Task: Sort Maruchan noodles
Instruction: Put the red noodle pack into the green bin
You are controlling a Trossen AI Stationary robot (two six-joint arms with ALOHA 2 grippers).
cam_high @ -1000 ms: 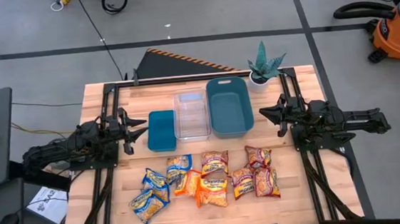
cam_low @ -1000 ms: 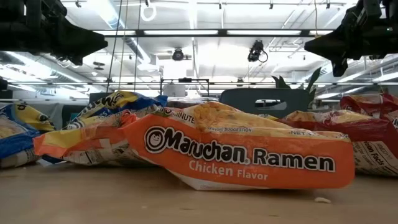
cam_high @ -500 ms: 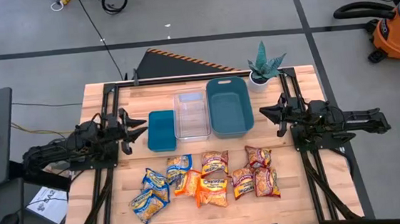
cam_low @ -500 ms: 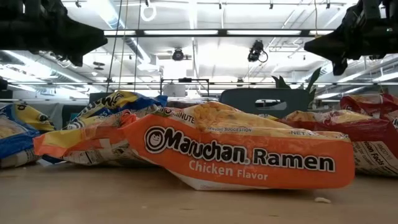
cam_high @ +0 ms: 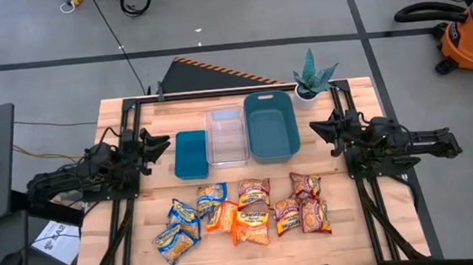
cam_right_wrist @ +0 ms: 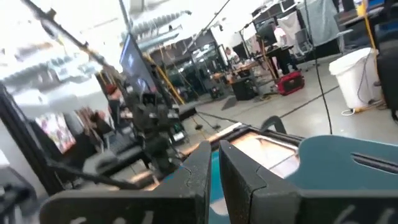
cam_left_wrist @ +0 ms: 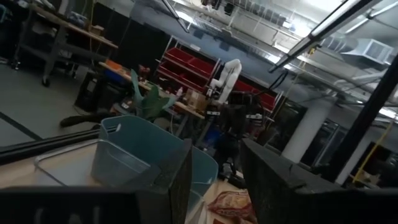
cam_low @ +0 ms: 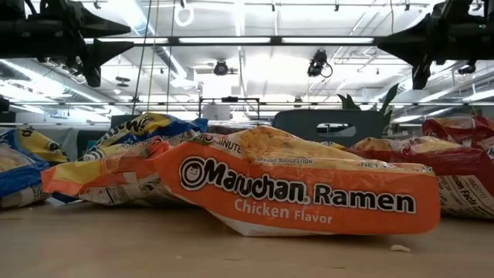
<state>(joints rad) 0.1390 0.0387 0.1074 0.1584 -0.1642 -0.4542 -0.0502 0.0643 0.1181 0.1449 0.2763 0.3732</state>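
My right gripper should next take the dark red packet by its red sealed end [cam_high: 297, 179]. Then the packet can be sorted into the large teal bin [cam_high: 272, 127].
Nine Maruchan noodle packets lie in a loose cluster on the near half of the table. The blue-and-yellow ones [cam_high: 184, 214] are on the left, the orange ones [cam_high: 252, 220] in the middle and the dark red ones [cam_high: 306, 212] on the right. One orange packet [cam_low: 309, 193] fills the low view. My left gripper [cam_high: 165, 142] [cam_left_wrist: 216, 155] hovers open, left of the small teal bin [cam_high: 191, 155]. My right gripper [cam_high: 312, 129] [cam_right_wrist: 214, 149] hovers shut, right of the large teal bin [cam_high: 271, 125]. Both are high above the table and hold nothing.
Three bins stand in a row at mid-table: the small teal one, a clear one [cam_high: 226, 136] and the large teal one. A potted plant [cam_high: 313, 80] sits at the far right corner. Bare wood [cam_high: 246, 259] runs along the near edge in front of the packets.
Both grippers have tipped up from slanting downward to about level. Each has drawn back slightly toward its own side of the table. The packets and bins have not moved.
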